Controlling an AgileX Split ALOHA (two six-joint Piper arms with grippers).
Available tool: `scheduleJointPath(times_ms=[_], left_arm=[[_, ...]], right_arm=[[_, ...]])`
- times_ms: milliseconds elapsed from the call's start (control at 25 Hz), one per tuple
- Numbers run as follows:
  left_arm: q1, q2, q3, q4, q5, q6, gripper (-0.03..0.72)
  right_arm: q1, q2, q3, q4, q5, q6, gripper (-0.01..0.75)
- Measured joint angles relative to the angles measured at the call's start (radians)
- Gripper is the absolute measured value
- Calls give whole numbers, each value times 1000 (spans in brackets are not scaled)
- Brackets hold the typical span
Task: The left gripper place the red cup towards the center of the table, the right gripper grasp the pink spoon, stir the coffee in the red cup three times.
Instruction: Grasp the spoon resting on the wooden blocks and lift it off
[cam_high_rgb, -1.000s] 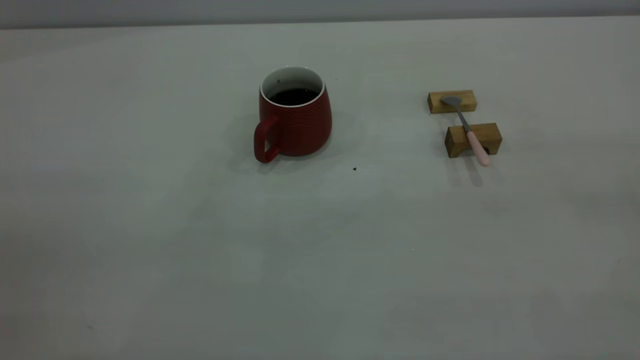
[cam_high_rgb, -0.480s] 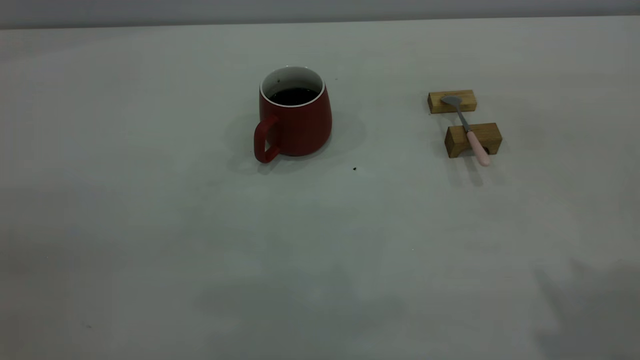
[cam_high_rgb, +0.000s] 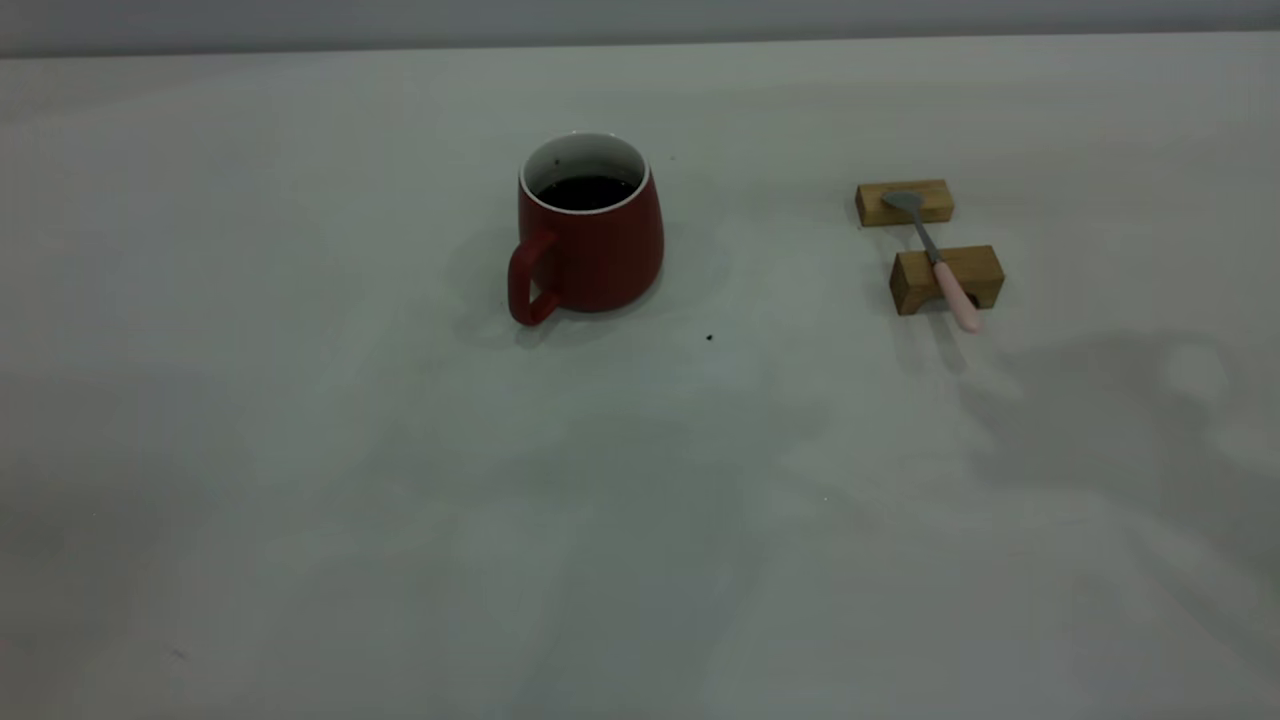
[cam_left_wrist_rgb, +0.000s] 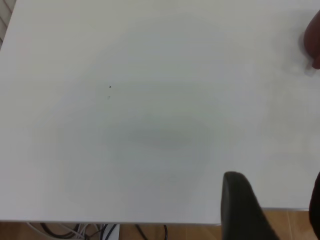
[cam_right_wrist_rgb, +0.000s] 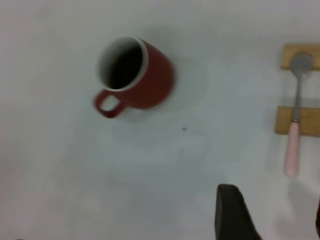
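I should grab the pink spoon by its pink handle (cam_high_rgb: 956, 299) with my right gripper next, so it can stir the coffee in the red cup (cam_high_rgb: 590, 250).
The red cup (cam_high_rgb: 590, 250) stands upright on the table (cam_high_rgb: 300, 450), handle toward the near left, with dark coffee (cam_high_rgb: 587, 192) inside. To its right the pink spoon (cam_high_rgb: 945, 270) lies across two wooden blocks, bowl on the far one, pink handle past the near one. No gripper shows in the exterior view. In the right wrist view my right gripper (cam_right_wrist_rgb: 274, 215) is open, above the table, near the spoon (cam_right_wrist_rgb: 291, 150) and apart from the cup (cam_right_wrist_rgb: 155, 80). My left gripper (cam_left_wrist_rgb: 272, 200) is open over bare table near its edge, with a sliver of the cup (cam_left_wrist_rgb: 313, 42) far off.
The far block (cam_high_rgb: 930, 210) and near block (cam_high_rgb: 985, 275) hold the spoon off the table. A small dark speck (cam_high_rgb: 709, 338) lies in front of the cup. Floor and cables (cam_left_wrist_rgb: 100, 231) show past the table edge in the left wrist view.
Shadows have spread over the near table and from the lower right up toward the spoon. Cup, spoon and blocks have not moved.
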Motion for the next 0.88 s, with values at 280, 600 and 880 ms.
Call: scheduleJointPath(times_ms=[280, 600, 880], left_arm=[[0, 0, 0, 0, 0, 0, 407], [0, 0, 0, 0, 0, 0, 407], [0, 0, 0, 0, 0, 0, 407]], right_arm=[[108, 301, -151, -215, -52, 142, 439], [211, 549, -388, -702, -5, 718, 442], [227, 690, -539, -850, 43, 902, 572]])
